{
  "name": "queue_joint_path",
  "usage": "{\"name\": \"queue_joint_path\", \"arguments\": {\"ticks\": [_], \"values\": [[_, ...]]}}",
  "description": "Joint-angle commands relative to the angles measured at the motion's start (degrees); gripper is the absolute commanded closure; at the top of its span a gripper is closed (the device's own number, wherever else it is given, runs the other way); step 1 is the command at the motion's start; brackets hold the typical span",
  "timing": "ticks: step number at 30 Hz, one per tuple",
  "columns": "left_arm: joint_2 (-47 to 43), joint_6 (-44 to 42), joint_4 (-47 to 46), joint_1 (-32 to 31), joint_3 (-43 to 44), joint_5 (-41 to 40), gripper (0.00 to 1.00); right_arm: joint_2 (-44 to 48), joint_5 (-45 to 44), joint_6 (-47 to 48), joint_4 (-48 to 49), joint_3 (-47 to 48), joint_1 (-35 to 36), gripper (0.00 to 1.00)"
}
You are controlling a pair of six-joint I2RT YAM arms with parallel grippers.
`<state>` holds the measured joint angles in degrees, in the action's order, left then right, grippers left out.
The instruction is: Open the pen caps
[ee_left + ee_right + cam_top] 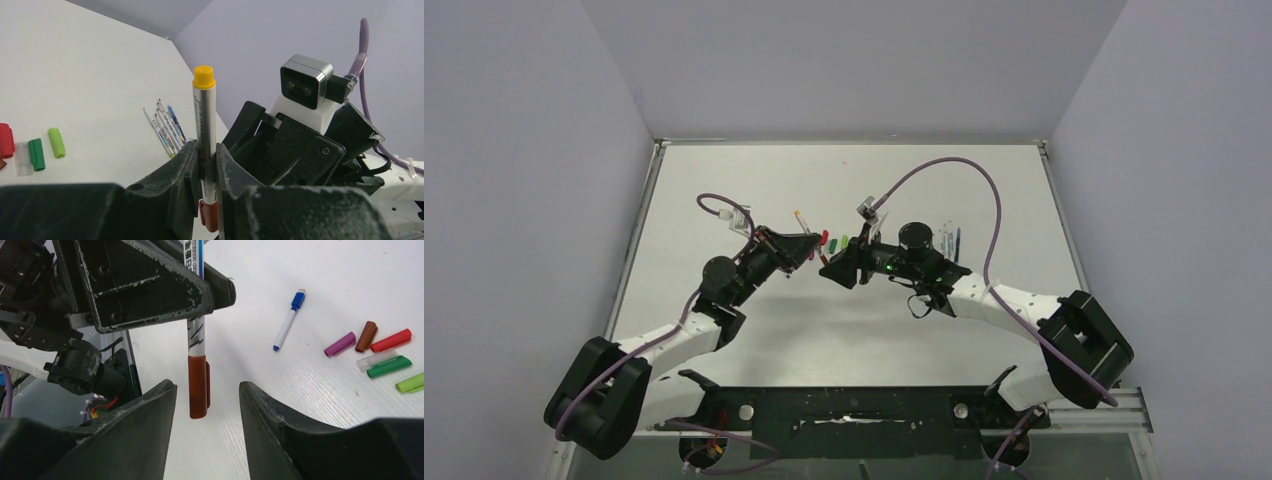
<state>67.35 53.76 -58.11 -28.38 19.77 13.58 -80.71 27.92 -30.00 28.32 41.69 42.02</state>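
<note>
The lower part of the red-brown cap (pixel 210 216) hangs between my right gripper's open fingers, so it should close on it now.
My left gripper (pixel 206 150) is shut on a grey-barrelled pen (pixel 204 120). The pen has a yellow end (pixel 203 77) pointing up and a red-brown cap (pixel 210 216) below the fingers. In the right wrist view that cap (pixel 198 386) hangs just ahead of my right gripper (pixel 207 387), which is open, with the cap in line with the gap and touching neither finger. In the top view the two grippers, left (pixel 809 255) and right (pixel 829 272), meet tip to tip at mid-table. Loose caps lie on the table: purple (pixel 340 344), brown (pixel 366 336), red (pixel 391 340), green (pixel 389 366) and lime (pixel 410 383).
A blue-capped pen (pixel 287 325) lies alone near the loose caps. A row of several thin pens (pixel 165 127) lies farther right, also in the top view (pixel 949 240). A clear cap (pixel 376 360) lies among the coloured ones. Grey walls enclose the white table (pixel 724 180).
</note>
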Motion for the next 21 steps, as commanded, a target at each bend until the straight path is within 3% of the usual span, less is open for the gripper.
{"name": "queue_joint_path", "arguments": {"ticks": [1,6,11,16,21], "values": [[0.6,1.2,-5.4,0.6,2.5,2.5,0.90,-0.4,-1.3,1.8,0.9,4.2,0.7,0.51],[1.4,2.1,-6.3,0.9,2.7,3.4,0.90,-0.8,-1.5,2.6,-0.5,5.6,0.9,0.62],[1.6,2.5,-6.6,1.4,2.4,3.7,0.90,-0.8,-1.7,2.9,-0.8,5.2,1.2,0.90],[1.6,3.2,-8.0,2.3,1.5,3.3,0.91,-0.6,-1.9,2.8,-1.0,3.9,2.1,0.98],[0.6,3.7,-9.3,4.3,-0.7,1.6,0.93,-1.2,-0.9,2.0,-1.7,2.6,4.0,1.00]]}}
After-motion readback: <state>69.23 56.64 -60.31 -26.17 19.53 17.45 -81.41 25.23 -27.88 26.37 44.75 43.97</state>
